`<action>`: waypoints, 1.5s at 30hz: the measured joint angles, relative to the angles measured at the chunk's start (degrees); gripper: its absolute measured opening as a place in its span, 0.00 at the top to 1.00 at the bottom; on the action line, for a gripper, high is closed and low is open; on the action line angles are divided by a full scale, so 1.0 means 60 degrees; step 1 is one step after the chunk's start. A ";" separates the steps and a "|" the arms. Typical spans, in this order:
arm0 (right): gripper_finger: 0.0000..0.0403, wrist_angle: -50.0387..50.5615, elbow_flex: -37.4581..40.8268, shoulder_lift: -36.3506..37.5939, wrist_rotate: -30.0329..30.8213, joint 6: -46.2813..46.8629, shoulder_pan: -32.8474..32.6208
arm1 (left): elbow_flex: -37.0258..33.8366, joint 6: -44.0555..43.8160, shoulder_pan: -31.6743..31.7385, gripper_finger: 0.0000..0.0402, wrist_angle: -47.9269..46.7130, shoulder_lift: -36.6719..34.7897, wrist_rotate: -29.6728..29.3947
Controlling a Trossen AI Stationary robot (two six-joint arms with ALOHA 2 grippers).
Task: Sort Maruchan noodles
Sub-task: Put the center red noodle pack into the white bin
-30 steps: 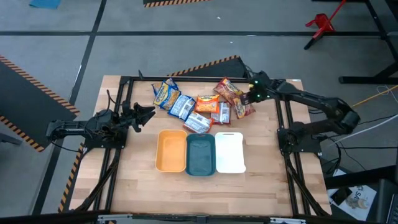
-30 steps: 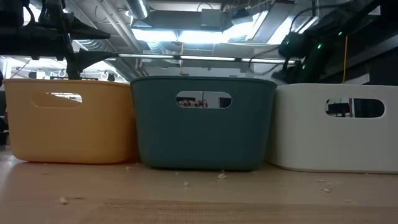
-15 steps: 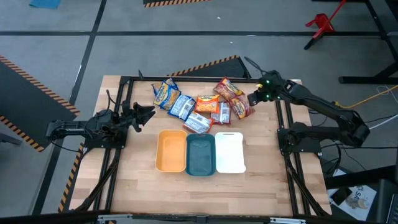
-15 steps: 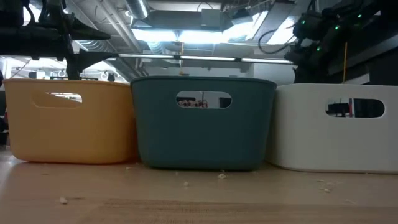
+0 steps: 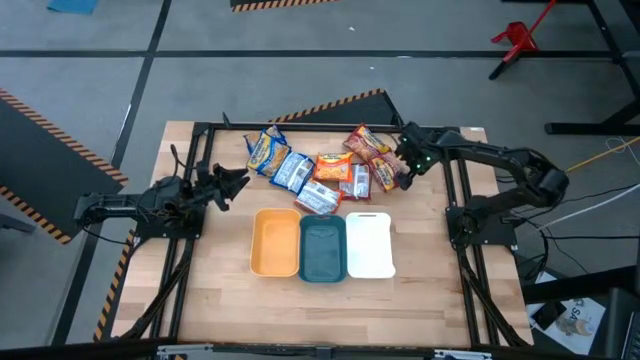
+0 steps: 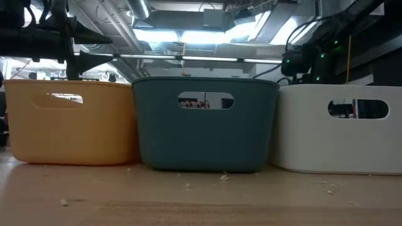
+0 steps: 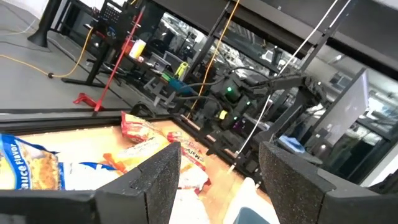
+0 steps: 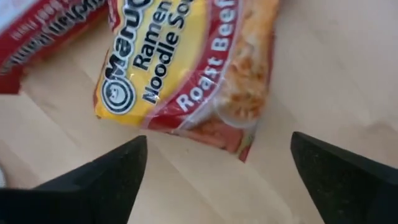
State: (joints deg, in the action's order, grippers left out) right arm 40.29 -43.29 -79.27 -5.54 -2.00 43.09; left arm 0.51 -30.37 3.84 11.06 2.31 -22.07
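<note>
My right gripper grabs the Roast Beef packet's crimped edge below the flavor band [image 8: 208, 137] next, to sort the packet into the white bin.
Several Maruchan noodle packets [image 5: 325, 168] lie flat in a loose pile at the far middle of the table: yellow, blue-white, orange and red-brown ones. My right gripper [image 5: 406, 162] hangs open over the pile's right end, pointing steeply down. In its wrist view a red-and-yellow Roast Beef packet [image 8: 186, 68] lies on the wood just beyond my right gripper [image 8: 217, 180], whose fingers are spread wide and touch nothing. My left gripper [image 5: 236, 182] waits open at the table's left, level, and its wrist view shows my left gripper [image 7: 217, 186] with nothing between the fingers.
Three bins stand side by side nearer the front: yellow-orange [image 5: 275, 243], teal [image 5: 322, 249] and white [image 5: 369, 245]. A black frame rail [image 5: 455, 200] runs along the right side. Bare wood lies in front of the bins.
My right arm first lifted and swung toward the table's right edge. It has now come back down over the red-brown packets at the pile's right end. The packets and my left arm have kept still.
</note>
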 joint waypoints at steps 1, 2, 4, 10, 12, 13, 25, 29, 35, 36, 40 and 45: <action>0.04 -0.0098 0.0000 -0.0165 0.0072 -0.0241 0.0000 | 0.0000 0.0026 0.0000 0.47 -0.0035 0.0000 0.0007; 0.04 -0.0227 0.0000 -0.0338 0.0169 -0.0515 0.0000 | 0.0000 0.0040 0.0000 0.47 -0.0057 -0.0004 0.0011; 0.04 -0.0457 0.0000 -0.0682 0.0533 -0.1033 0.0000 | 0.0000 0.0042 0.0000 0.47 -0.0174 -0.0004 0.0011; 0.04 -0.1651 -0.0023 -0.1678 0.1094 -0.1829 0.0011 | 0.0000 0.0087 0.0000 0.47 -0.0289 -0.0004 0.0022; 0.05 -0.1764 -0.0059 -0.1917 0.0991 -0.1956 0.0007 | 0.0000 0.0089 0.0000 0.47 -0.0282 -0.0004 0.0026; 0.07 -0.1783 -0.0062 -0.2022 0.0958 -0.1961 0.0006 | 0.0000 0.0089 0.0000 0.47 -0.0282 -0.0004 0.0026; 0.71 -0.1769 -0.0041 -0.2222 0.0845 -0.1400 0.0004 | 0.0000 0.0087 0.0000 0.47 -0.0400 -0.0004 0.0042; 0.93 -0.1765 -0.0040 -0.2214 0.0871 -0.1005 0.0008 | 0.0000 0.0087 0.0000 0.47 -0.0435 -0.0004 0.0052; 0.96 -0.1555 0.0009 -0.1777 0.0508 -0.0142 0.0014 | 0.0000 0.0083 0.0000 0.47 -0.0432 -0.0004 0.0052; 0.98 -0.1340 0.0028 -0.1646 0.0388 0.0092 0.0006 | 0.0000 0.0083 0.0000 0.47 -0.0433 -0.0004 0.0052; 0.99 -0.0870 0.0031 -0.0939 -0.0197 0.0674 0.0000 | 0.0000 0.0080 0.0000 0.47 -0.0431 -0.0004 0.0052; 0.99 -0.0136 0.0029 0.0054 -0.0673 0.1749 -0.0045 | 0.0000 0.0076 0.0000 0.47 -0.0431 -0.0004 0.0048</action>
State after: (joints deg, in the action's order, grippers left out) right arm 39.48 -43.11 -78.94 -9.58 8.50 42.82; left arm 0.51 -29.91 3.84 8.47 2.28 -21.78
